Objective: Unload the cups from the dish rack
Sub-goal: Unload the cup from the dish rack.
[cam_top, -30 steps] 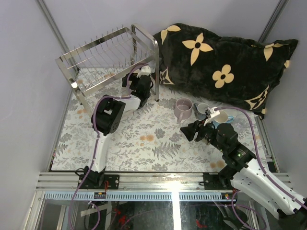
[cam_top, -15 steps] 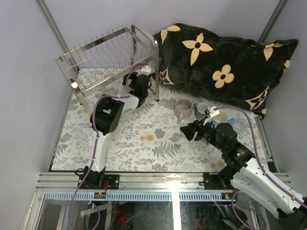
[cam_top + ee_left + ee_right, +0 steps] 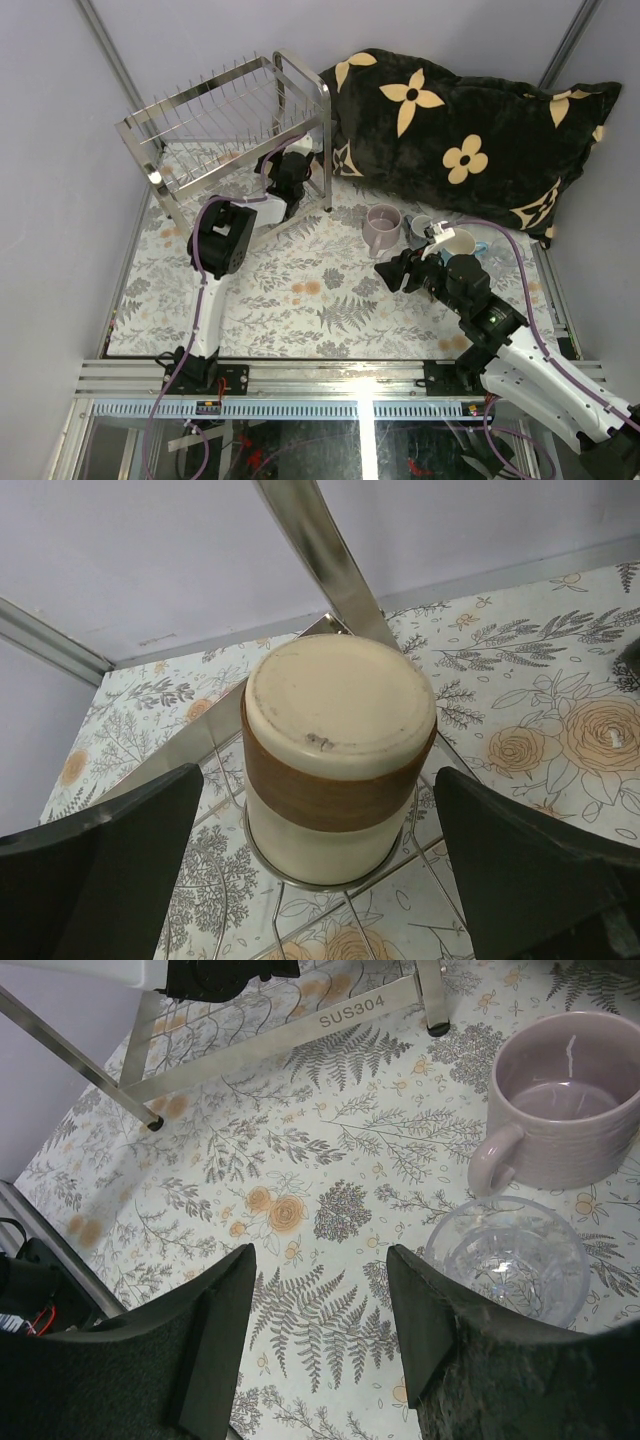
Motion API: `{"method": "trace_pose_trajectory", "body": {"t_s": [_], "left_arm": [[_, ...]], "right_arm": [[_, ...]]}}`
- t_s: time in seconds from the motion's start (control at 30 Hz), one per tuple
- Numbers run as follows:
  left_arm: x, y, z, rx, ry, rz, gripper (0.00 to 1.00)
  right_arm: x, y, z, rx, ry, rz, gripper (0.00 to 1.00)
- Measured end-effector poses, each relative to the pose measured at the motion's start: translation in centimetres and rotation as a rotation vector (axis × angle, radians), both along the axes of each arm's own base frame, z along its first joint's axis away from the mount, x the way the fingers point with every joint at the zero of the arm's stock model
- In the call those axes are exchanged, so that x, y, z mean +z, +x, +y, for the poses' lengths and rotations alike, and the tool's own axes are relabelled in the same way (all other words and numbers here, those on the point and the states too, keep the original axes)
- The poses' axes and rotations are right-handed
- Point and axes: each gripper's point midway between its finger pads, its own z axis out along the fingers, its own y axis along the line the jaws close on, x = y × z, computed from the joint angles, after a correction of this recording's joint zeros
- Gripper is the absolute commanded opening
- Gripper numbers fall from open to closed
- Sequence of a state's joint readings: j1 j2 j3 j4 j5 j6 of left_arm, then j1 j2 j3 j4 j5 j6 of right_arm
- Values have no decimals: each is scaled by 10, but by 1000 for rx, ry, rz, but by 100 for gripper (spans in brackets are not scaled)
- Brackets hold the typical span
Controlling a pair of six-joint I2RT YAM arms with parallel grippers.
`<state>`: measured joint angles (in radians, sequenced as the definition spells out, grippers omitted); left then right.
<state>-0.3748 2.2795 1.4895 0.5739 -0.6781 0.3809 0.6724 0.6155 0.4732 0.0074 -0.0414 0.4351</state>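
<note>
I should pick up the upside-down cup with my left gripper next, across its brown band [image 3: 336,788]. The cup's rim end will then stay free, so I can hand it over to my right gripper.
In the left wrist view a cream-and-brown cup [image 3: 338,750] stands upside down on the wires of the dish rack [image 3: 315,550]. My left gripper [image 3: 318,778] is open, one finger on each side of that cup and apart from it. From above, the silver dish rack [image 3: 225,130] stands at the back left, and the left gripper [image 3: 290,165] reaches under its right end. A lilac-pink mug [image 3: 565,1100], a clear glass [image 3: 515,1260] and a light blue mug [image 3: 460,243] stand upright on the cloth. My right gripper [image 3: 320,1260] is open over the cloth, left of the glass.
A big black pillow with cream flowers [image 3: 470,140] lies along the back right, close behind the mugs. The floral tablecloth [image 3: 300,290] covers the table. Grey walls close in on the left and at the back. The rack's leg [image 3: 432,1000] stands near the lilac mug.
My left gripper has crept a little further in toward the rack. The right gripper has shifted slightly. No cup has moved.
</note>
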Motion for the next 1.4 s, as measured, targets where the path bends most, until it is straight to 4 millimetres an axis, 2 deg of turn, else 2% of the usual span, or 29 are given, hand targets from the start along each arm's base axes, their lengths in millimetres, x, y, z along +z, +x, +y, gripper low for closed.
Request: {"method": "trace_pose_trajectory", "body": {"t_s": [0.4,0.9,1.13,1.17,1.2,1.27,1.33,1.4], "left_arm": [[-11,13,14,-24,-25,12,100],[-15,25,15,-31,-25,5,98],[-14,27,14,-38,-20,5,77],[-14,27,14,-39,-20,5,66],[-15,27,13,-44,-20,6,60],[-15,27,12,-51,-22,6,42],[-15,27,11,-54,-21,6,38],[-15,27,11,-52,-20,4,28]], "right_arm": [[-3,3,0,-8,-8,7,62],[-8,6,-1,-24,-23,18,62],[-8,6,-1,-24,-23,19,62],[-8,6,-1,-24,-23,19,62],[-8,6,-1,-24,-23,19,62],[-8,6,-1,-24,-23,19,62],[-8,6,-1,-24,-23,19,62],[-8,6,-1,-24,-23,19,62]]}}
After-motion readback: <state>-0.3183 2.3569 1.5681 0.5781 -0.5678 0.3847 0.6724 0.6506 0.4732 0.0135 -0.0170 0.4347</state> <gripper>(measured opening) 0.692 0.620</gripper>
